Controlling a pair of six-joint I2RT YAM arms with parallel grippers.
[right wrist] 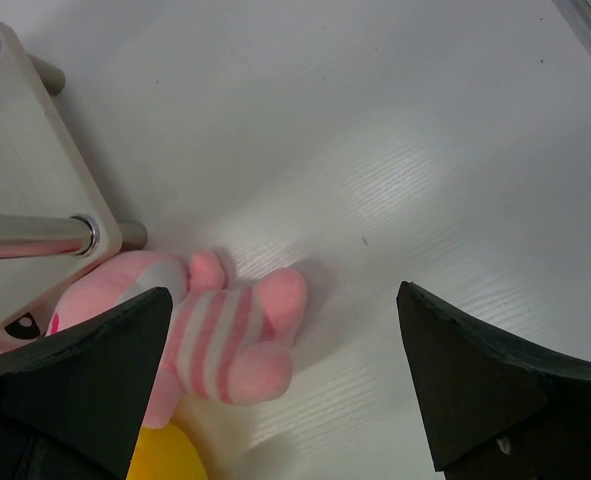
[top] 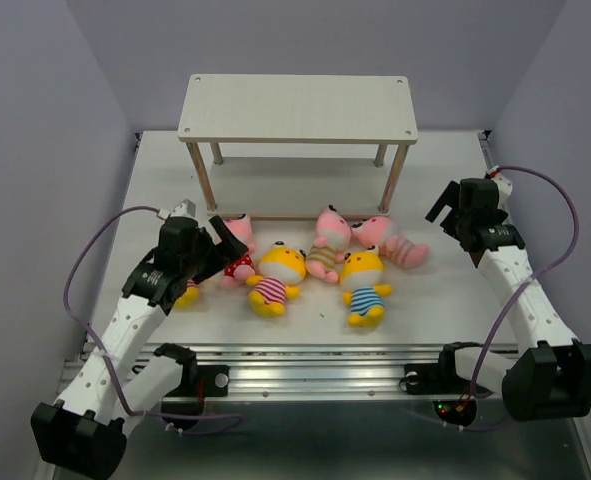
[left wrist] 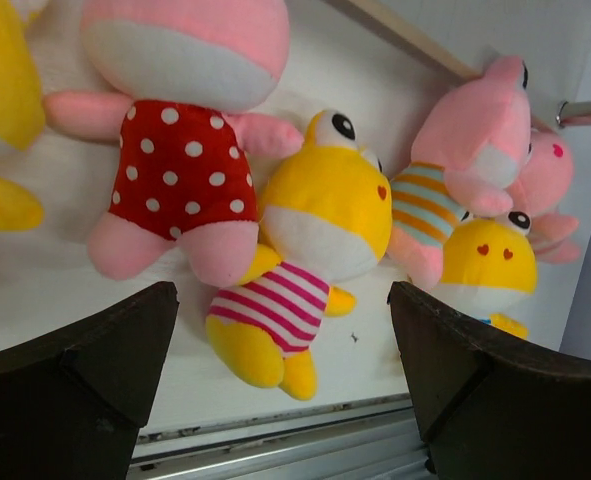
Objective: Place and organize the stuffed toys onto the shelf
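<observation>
I need to reach the pink-striped yellow toy with my left gripper and grab it between its legs [top: 261, 308], so its body stays free to lie on the shelf [top: 297, 110].
Several stuffed toys lie on the table in front of the shelf [top: 297, 110]. From left to right they are a yellow one [top: 187, 293] partly under my left arm, a pink one in red polka dots [top: 240, 255], a yellow one in pink stripes [top: 275, 278], a pink one in a striped outfit [top: 325, 245], a yellow one in blue stripes [top: 365, 285] and a pink one in pink stripes [top: 397, 245]. My left gripper [top: 218, 243] hovers open over the polka-dot toy [left wrist: 185, 160] and the pink-striped yellow toy [left wrist: 325, 205], holding nothing. My right gripper [top: 447, 207] is open and empty, right of the pink-striped pink toy [right wrist: 225, 335].
Both boards of the shelf are bare, and its thin metal legs [top: 397, 180] stand just behind the toys. The shelf corner [right wrist: 25, 170] shows at the left of the right wrist view. A metal rail [top: 315, 355] runs along the table's near edge.
</observation>
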